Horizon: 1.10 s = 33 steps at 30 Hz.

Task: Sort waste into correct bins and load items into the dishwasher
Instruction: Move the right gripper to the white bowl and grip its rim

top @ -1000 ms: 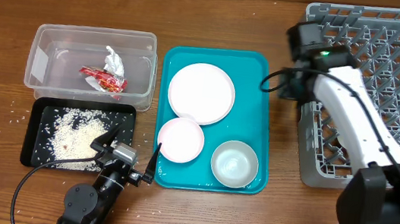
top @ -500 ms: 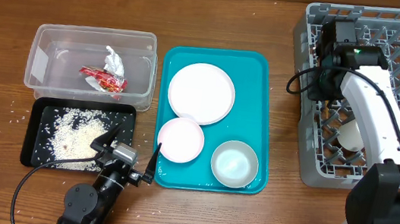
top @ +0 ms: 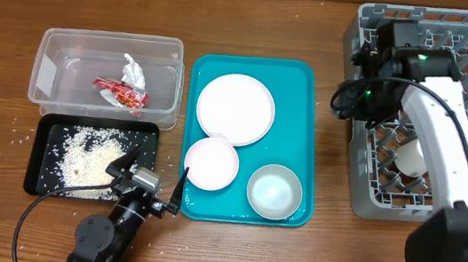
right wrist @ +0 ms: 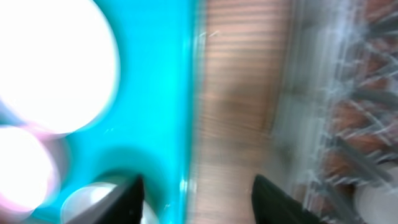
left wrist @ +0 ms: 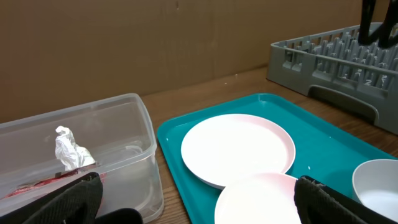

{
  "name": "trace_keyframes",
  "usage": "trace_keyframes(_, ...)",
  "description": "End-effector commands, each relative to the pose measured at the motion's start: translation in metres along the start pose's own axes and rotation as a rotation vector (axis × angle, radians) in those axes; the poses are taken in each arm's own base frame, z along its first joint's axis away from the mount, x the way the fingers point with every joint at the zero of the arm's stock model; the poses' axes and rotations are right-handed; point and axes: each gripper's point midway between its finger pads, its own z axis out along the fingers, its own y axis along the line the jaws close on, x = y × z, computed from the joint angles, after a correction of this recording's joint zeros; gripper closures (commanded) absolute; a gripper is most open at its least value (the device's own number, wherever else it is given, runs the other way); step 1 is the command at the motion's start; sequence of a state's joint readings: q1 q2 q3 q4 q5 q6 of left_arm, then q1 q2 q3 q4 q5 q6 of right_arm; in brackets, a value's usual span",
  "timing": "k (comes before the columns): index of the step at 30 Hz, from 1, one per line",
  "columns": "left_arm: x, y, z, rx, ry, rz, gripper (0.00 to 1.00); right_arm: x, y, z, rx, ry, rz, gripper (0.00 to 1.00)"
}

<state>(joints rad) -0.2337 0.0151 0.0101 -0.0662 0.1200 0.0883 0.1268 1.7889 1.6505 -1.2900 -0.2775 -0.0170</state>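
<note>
The robot's right gripper will take hold of the white bowl nearest the rack by its rack-facing rim (top: 299,195), so the bowl's body stays free to load into the rack.
The grey dishwasher rack (top: 452,104) fills the right side, and a small white cup (top: 411,158) lies in its near left part. My right gripper (top: 352,96) hangs open and empty over the rack's left edge. In the blurred right wrist view my right gripper (right wrist: 199,202) has bare wood between its fingers. Two round white plates (top: 235,108) and a white bowl (top: 210,162) (top: 274,191) sit on the teal tray (top: 302,86). The clear tub (top: 65,48) holds the red wrapper (top: 120,92) and paper scrap (top: 134,71). Rice crumbs (top: 87,160) lie in the black tray (top: 39,174). My left gripper (top: 152,179) rests open at the front.
Loose rice grains (top: 11,126) are scattered on the wood left of the black tray. A strip of bare table (top: 330,161) separates the teal tray from the rack. A brown wall (left wrist: 155,43) backs the table in the left wrist view.
The right gripper opened and the white cup now lies in the rack. That arm reached into the rack, then drew back left to its edge. The left arm has not moved.
</note>
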Motion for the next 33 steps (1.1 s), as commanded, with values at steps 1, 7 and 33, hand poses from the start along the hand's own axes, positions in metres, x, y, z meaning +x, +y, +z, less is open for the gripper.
trace_keyframes(1,0.000,0.001,0.000,-0.006,-0.005,0.002,0.00,0.011,0.062,-0.034,-0.309,-0.004,-0.008,0.38)
trace_keyframes(7,0.000,0.001,0.000,-0.006,-0.005,0.002,0.00,0.066,0.052,0.011,-0.140,0.202,-0.008,0.41)
trace_keyframes(33,0.000,0.001,0.000,-0.006,-0.005,0.002,0.00,0.108,0.026,0.109,0.176,0.156,-0.014,0.96)
